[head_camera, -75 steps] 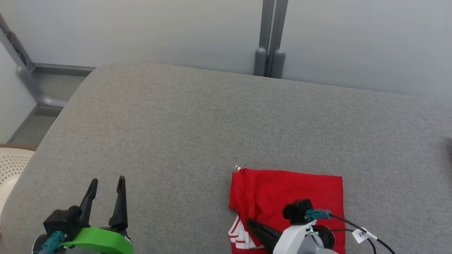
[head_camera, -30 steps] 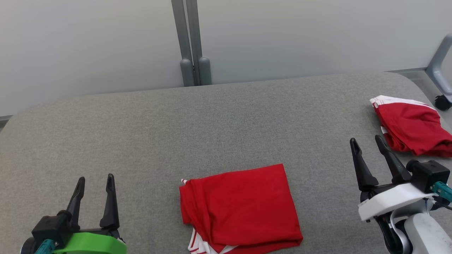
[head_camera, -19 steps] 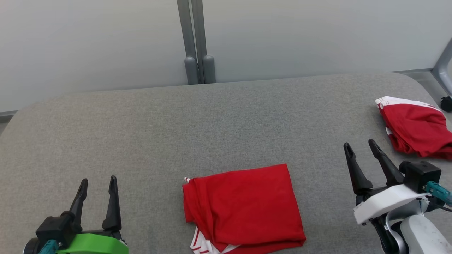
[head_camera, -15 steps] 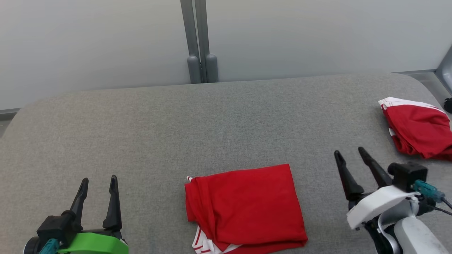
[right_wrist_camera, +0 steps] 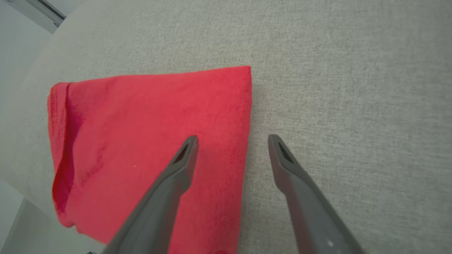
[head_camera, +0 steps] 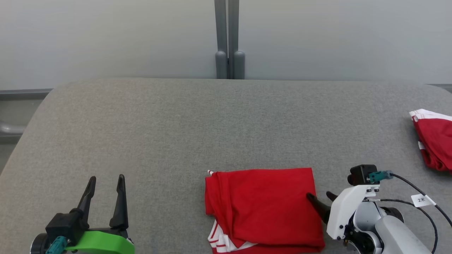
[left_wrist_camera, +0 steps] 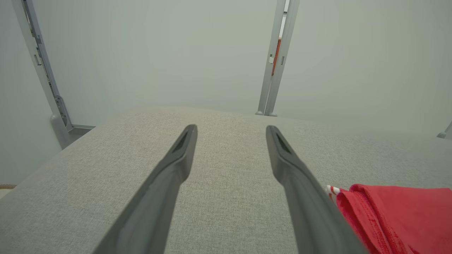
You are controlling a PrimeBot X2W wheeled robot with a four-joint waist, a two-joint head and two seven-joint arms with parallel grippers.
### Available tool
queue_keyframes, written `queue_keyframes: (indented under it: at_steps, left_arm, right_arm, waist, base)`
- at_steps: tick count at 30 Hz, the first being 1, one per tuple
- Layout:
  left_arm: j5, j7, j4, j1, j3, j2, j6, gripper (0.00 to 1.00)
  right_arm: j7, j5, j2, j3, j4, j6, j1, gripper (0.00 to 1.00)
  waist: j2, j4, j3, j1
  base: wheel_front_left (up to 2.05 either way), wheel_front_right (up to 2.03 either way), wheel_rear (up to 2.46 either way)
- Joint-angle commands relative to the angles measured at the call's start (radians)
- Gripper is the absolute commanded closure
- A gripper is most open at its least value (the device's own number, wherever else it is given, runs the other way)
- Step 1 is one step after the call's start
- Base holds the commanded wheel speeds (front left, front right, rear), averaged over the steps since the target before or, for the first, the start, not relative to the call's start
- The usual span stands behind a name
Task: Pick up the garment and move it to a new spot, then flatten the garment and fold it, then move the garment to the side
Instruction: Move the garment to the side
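Note:
The garment's smooth folded edge (head_camera: 312, 190) is the part my right gripper should grab next, to move the folded garment (head_camera: 263, 206) to the side.
A folded red garment (head_camera: 263, 206) with white stripes at its near left corner lies on the grey padded table (head_camera: 197, 127), near the front edge. My right gripper (head_camera: 320, 196) is open at the garment's right edge, pointing left. In the right wrist view that gripper (right_wrist_camera: 232, 140) straddles the garment's (right_wrist_camera: 152, 141) right edge, one finger above the cloth, the other above bare table; whether they touch it I cannot tell. My left gripper (head_camera: 106, 179) stands open at the front left, holding nothing. The left wrist view shows it (left_wrist_camera: 231, 129) open, with the garment (left_wrist_camera: 399, 215) at lower right.
A second red garment (head_camera: 435, 143) with white trim lies bunched at the table's right edge. A grey double post (head_camera: 229, 38) rises behind the table against a pale wall.
The camera has swung right and then partway back left, shifting the scene left, then right. My right gripper has moved and turned left, from right of the garment to its right edge. The left gripper has moved a little.

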Motion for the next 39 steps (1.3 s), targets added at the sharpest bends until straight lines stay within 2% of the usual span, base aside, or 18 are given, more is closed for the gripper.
queue_keyframes:
  at_steps: [1,7,11,12,13,14,15,21,26,33,39]
  left_arm:
    - [0.005,-0.002,0.008,-0.016,-0.002,-0.003,-0.005,0.0]
    - [0.004,-0.002,0.022,-0.024,-0.006,-0.003,-0.007,0.0]
    - [0.002,-0.002,0.024,-0.025,-0.006,-0.004,-0.007,0.0]
    - [0.002,-0.002,0.024,-0.026,-0.006,-0.004,-0.007,0.0]
    - [0.002,-0.002,0.025,-0.027,-0.005,-0.004,-0.006,0.0]
    - [0.002,-0.002,0.026,-0.028,-0.005,-0.004,-0.006,0.0]
    - [0.002,-0.002,0.027,-0.029,-0.004,-0.004,-0.005,0.0]
    - [0.005,-0.002,0.02,-0.027,-0.005,0.002,-0.005,0.0]
    - [0.005,-0.002,0.008,-0.03,-0.019,-0.003,-0.016,0.0]
    - [0.011,-0.002,0.005,-0.049,-0.058,-0.027,-0.031,0.0]
    - [0.017,-0.002,0.009,-0.079,-0.073,-0.044,-0.043,0.0]
  right_arm:
    - [0.025,-0.006,0.003,-0.008,0.029,0.0,-0.01,0.0]
    - [0.12,0.019,0.037,-0.041,0.14,0.0,-0.025,0.0]
    - [0.143,0.037,0.056,-0.045,0.178,0.0,-0.03,0.0]
    - [0.142,0.041,0.058,-0.041,0.181,0.0,-0.03,0.08]
    - [0.137,0.046,0.058,-0.037,0.179,0.0,-0.031,0.59]
    - [0.128,0.051,0.058,-0.032,0.173,0.0,-0.032,0.9]
    - [0.121,0.054,0.056,-0.029,0.168,0.0,-0.033,1.0]
    - [0.061,0.065,0.024,-0.006,0.122,0.0,-0.059,1.0]
    - [0.013,0.056,-0.016,0.014,0.079,0.0,-0.09,1.0]
    - [0.012,0.063,-0.082,0.047,0.034,0.0,-0.15,1.0]
    - [0.013,0.071,-0.109,0.065,0.004,0.0,-0.188,1.0]
  waist:
    - [0.0,0.037,0.008,0.0]
    - [0.0,0.085,0.015,0.0]
    - [0.0,0.102,0.023,0.0]
    - [0.0,0.104,0.025,0.0]
    - [0.0,0.105,0.026,0.0]
    - [0.0,0.105,0.026,0.0]
    - [0.0,0.105,0.026,0.0]
    - [0.0,0.078,0.015,0.0]
    - [0.0,0.021,0.011,0.0]
    - [0.0,-0.104,0.021,0.0]
    - [0.0,-0.225,0.041,0.0]
  base:
    - [0.0,0.0,0.0]
    - [0.0,0.0,0.0]
    - [0.0,0.0,0.0]
    - [0.0,0.0,0.0]
    - [0.0,0.0,0.0]
    - [0.0,0.0,0.0]
    - [0.0,0.0,0.0]
    - [0.0,0.0,0.0]
    - [0.0,0.0,0.0]
    - [0.0,0.0,0.0]
    - [0.0,0.0,0.0]
